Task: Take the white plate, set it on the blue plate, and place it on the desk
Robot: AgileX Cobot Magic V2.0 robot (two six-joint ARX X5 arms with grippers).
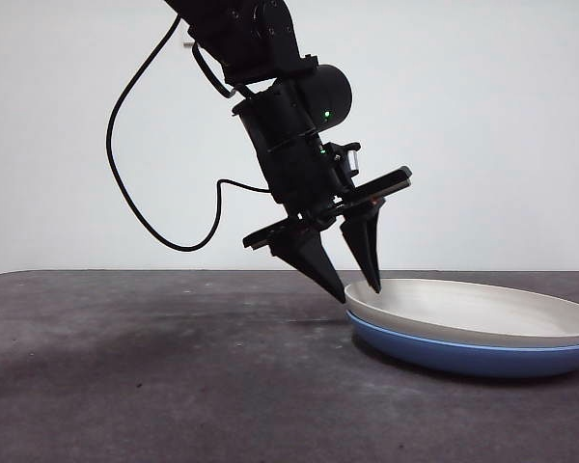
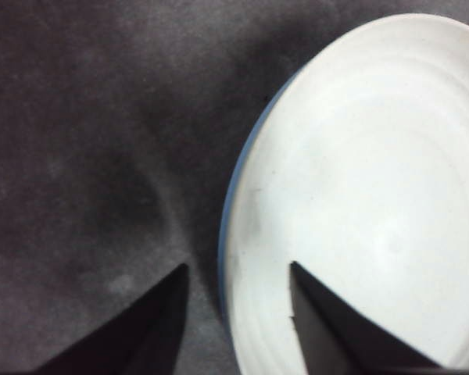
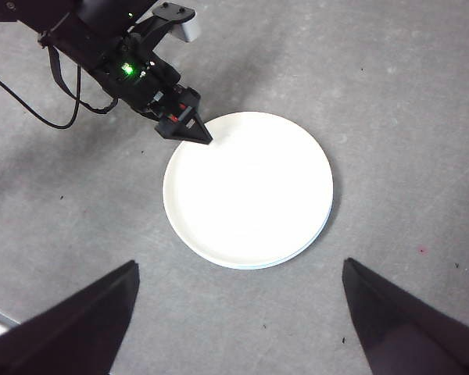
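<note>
The robot's right gripper needs to grab the white plate by its thin rim next, because the plate is too wide for the robot's fingers across its side.
The white plate lies nested on the blue plate on the desk, at the right of the front view. My left gripper is open and tilted down at the stack's near-left edge. In the left wrist view the left gripper straddles the rim: one jaw is over the white plate, the other over the desk, and a thin blue plate edge shows between. My right gripper hangs open high above the white plate and holds nothing.
The left arm's black cable loops down behind it. In the right wrist view the left gripper and its arm reach in from one corner. A pale backdrop stands behind the desk.
</note>
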